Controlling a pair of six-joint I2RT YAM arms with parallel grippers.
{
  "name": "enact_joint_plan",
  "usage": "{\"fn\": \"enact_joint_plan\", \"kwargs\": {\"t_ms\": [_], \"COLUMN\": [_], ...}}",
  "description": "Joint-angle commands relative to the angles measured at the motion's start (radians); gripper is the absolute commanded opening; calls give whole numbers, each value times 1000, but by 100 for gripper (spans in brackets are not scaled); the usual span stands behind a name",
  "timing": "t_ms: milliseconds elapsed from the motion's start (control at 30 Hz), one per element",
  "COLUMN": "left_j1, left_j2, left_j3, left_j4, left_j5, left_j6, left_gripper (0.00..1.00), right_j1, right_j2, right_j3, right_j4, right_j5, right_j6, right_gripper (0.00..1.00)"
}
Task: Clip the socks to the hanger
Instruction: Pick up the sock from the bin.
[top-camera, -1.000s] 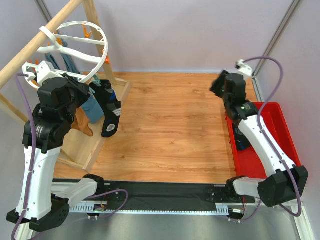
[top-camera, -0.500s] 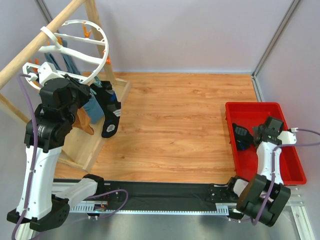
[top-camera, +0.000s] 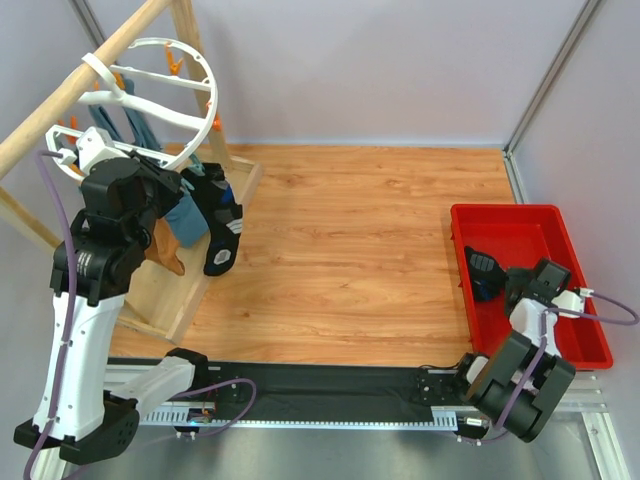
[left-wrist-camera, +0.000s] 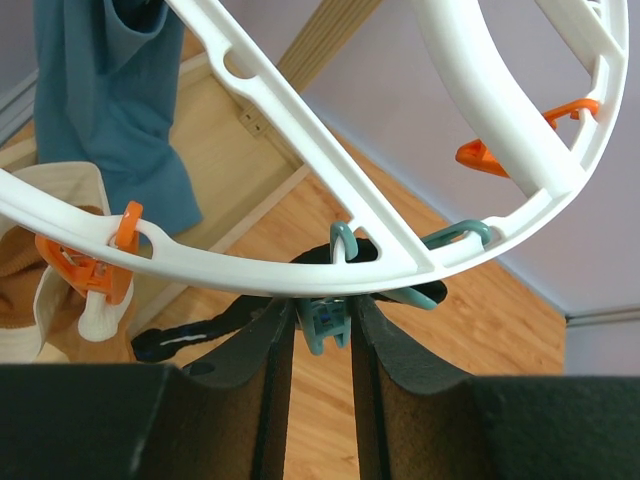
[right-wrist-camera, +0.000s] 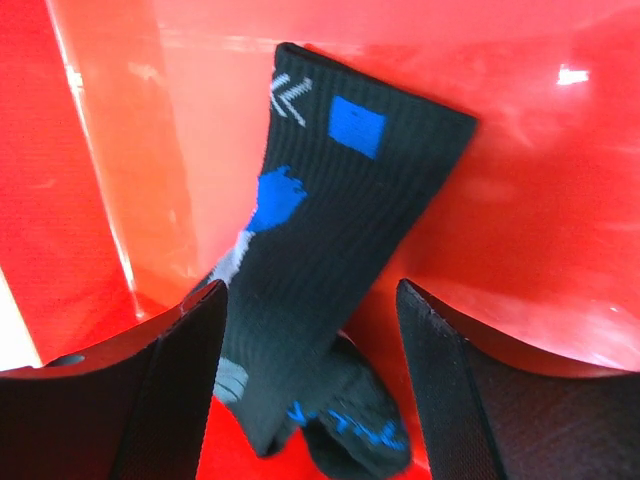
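Observation:
My right gripper's fingers are above the red bin's bottom in the right wrist view and should go about 4 cm outward before closing on the black sock there.
The white ring hanger (top-camera: 212, 102) hangs from a wooden pole at the back left. One black sock (top-camera: 222, 228) dangles below the ring. My left gripper (left-wrist-camera: 322, 305) is up at the ring's lower rim (left-wrist-camera: 300, 272), shut on a teal clip (left-wrist-camera: 327, 322); the hanging black sock (left-wrist-camera: 190, 330) shows just beyond it. The other black sock (right-wrist-camera: 330, 240), with blue and white marks, lies in the red bin (top-camera: 530, 215). My right gripper (right-wrist-camera: 312, 290) is low in the bin, open, with a finger on either side of that sock (top-camera: 483, 272).
A teal-blue sock (left-wrist-camera: 110, 110) and a tan sock (left-wrist-camera: 30, 290) hang from orange clips (left-wrist-camera: 85, 275) on the ring. The wooden rack's pole (top-camera: 90, 85) and its base (top-camera: 170, 290) fill the left side. The red bin's walls (right-wrist-camera: 90, 180) close in round the right gripper.
The right arm has swung down from the back right into the red bin, and its jaws have spread wider over the sock. The left arm has not moved.

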Motion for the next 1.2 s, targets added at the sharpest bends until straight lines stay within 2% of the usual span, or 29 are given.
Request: {"fn": "enact_joint_plan", "kwargs": {"t_ms": [0, 100, 267, 400, 433, 533, 700, 800, 833, 867, 900, 1000, 1033, 1167], "left_j1": [2, 2, 2, 2, 2, 2, 2, 2, 2, 2, 2, 2, 2, 2], "left_j2": [-15, -22, -27, -29, -29, -36, -45, -52, -53, -56, -56, -62, -61, -56], "left_j3": [-19, -30, -52, -53, -53, -61, -73, -76, -76, -78, -78, -76, -75, -66], "left_j4": [4, 5, 17, 22, 24, 27, 31, 33, 33, 34, 33, 39, 37, 30], "left_j5": [19, 19, 28, 28, 25, 25, 36, 41, 39, 42, 44, 57, 63, 71], "left_j6": [-1, 2, -10, -10, -9, -7, -10, -9, -10, -9, -9, -15, -14, -18], "left_gripper": [0, 0, 0, 0, 0, 0, 0, 0, 0, 0, 0, 0, 0, 0], "right_j1": [-7, -7, -7, -4, 10, 45, 211, 371, 468, 513, 554, 727, 819, 1066], "right_j2": [50, 108, 234, 248, 218, 120, -25, -53, -56, -56, -60, -57, -53, -33], "right_j3": [-10, -9, 83, 125, 128, 149, 299, 417, 448, 476, 517, 560, 577, 616], "right_j4": [139, 202, 189, 188, 198, 198, 132, 127, 113, 104, 101, 124, 138, 158], "right_j5": [-35, -22, -100, -137, -150, -165, -239, -373, -450, -493, -577, -703, -775, -832], "right_j6": [49, 26, -91, -167, -198, -290, -454, -587, -623, -682, -696, -721, -732, -816], "right_gripper": [69, 65, 45, 33, 22, 1, 0, 0, 0, 0, 0, 0, 0, 0]}}
